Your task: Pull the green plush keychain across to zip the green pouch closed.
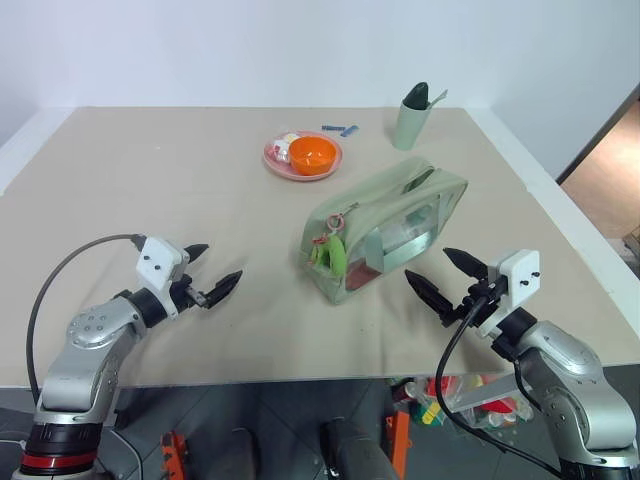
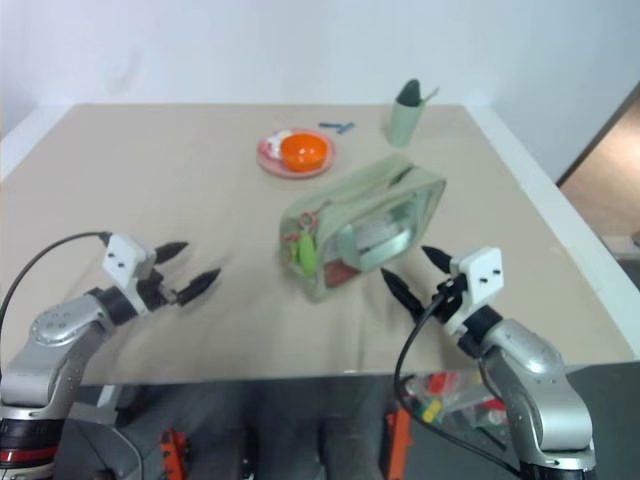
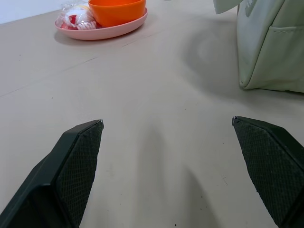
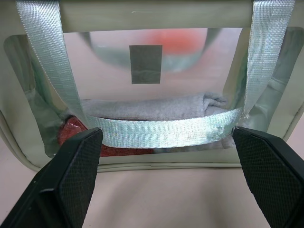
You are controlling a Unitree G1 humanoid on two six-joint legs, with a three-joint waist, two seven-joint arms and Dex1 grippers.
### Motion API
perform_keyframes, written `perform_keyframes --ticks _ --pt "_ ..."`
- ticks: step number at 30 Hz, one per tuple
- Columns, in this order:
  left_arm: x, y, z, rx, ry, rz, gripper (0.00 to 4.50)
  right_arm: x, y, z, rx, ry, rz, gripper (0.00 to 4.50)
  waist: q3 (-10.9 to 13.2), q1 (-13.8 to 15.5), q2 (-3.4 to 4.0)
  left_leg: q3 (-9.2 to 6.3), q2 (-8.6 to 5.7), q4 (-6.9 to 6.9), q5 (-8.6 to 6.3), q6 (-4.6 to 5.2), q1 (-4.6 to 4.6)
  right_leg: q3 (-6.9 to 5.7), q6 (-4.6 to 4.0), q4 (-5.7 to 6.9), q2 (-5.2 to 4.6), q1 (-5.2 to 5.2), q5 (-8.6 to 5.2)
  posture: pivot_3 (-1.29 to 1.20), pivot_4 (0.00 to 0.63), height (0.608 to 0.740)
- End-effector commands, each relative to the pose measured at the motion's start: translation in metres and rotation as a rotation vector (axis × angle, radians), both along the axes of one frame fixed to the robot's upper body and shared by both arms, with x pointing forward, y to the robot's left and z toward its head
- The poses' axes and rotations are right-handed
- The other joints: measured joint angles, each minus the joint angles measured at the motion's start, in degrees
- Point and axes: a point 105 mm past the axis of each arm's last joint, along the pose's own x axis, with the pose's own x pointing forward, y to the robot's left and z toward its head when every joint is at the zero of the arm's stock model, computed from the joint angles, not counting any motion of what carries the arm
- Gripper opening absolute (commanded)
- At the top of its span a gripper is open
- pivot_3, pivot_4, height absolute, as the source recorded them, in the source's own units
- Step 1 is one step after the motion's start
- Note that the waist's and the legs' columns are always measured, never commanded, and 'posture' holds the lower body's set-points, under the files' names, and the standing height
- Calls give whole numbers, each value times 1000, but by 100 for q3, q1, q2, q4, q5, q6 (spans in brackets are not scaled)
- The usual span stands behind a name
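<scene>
My right gripper grabs the pouch [image 1: 385,228] by its top edge, away from the keychain, next, to turn the slanted pouch straight before it gets zipped.
The green pouch [image 1: 385,228] lies at an angle right of the table's middle, its clear window side [image 4: 152,85] facing my right gripper. The lime-green plush keychain [image 1: 336,256] hangs on a reddish cord at the pouch's near left end. My right gripper [image 1: 446,275] stands open just off the pouch's near right side, nothing between its fingers. Well left of the pouch, my left gripper [image 1: 210,268] hovers open over bare table, pointing toward it. The pouch's end [image 3: 273,52] also appears in the left wrist view.
A pink plate [image 1: 282,162] carrying an orange bowl [image 1: 312,154] and small wrapped items sits behind the pouch. A sage-green cup [image 1: 412,120] stands at the back right, a small blue item [image 1: 341,129] beside it. The table's front edge [image 1: 300,378] runs close beneath both arms.
</scene>
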Motion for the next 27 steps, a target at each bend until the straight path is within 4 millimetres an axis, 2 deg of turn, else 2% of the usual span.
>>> perform_keyframes --ticks 1,14,18,23,27 --pt "0 -1 7 6 -31 -8 4500 -6 2 13 -18 -66 10 4482 0 0 0 0 0 0 0 0 0 0 0 0 0 0 0 0 150 740" --pt "-6 -11 12 -73 -3 -87 4500 -6 1 11 -20 -54 13 4482 0 1 0 -1 0 -1 0 0 -1 -1 0 0 0 0 0 0 150 740" --pt "-9 -16 24 -76 -31 -145 4500 -6 0 13 -29 -57 21 4482 0 1 0 -1 0 -1 0 0 -1 -1 0 0 1 -1 0 0 150 740" --pt "-23 -36 63 -83 -83 -327 4500 -7 6 40 -88 -78 119 4482 1 2 1 -1 0 5 0 0 -4 0 1 0 0 0 1 0 150 740" --pt "-36 -59 86 -72 -73 -471 4500 -7 15 91 -199 -138 269 4482 7 -21 10 5 -3 10 1 1 -2 8 5 0 0 0 3 0 150 740"
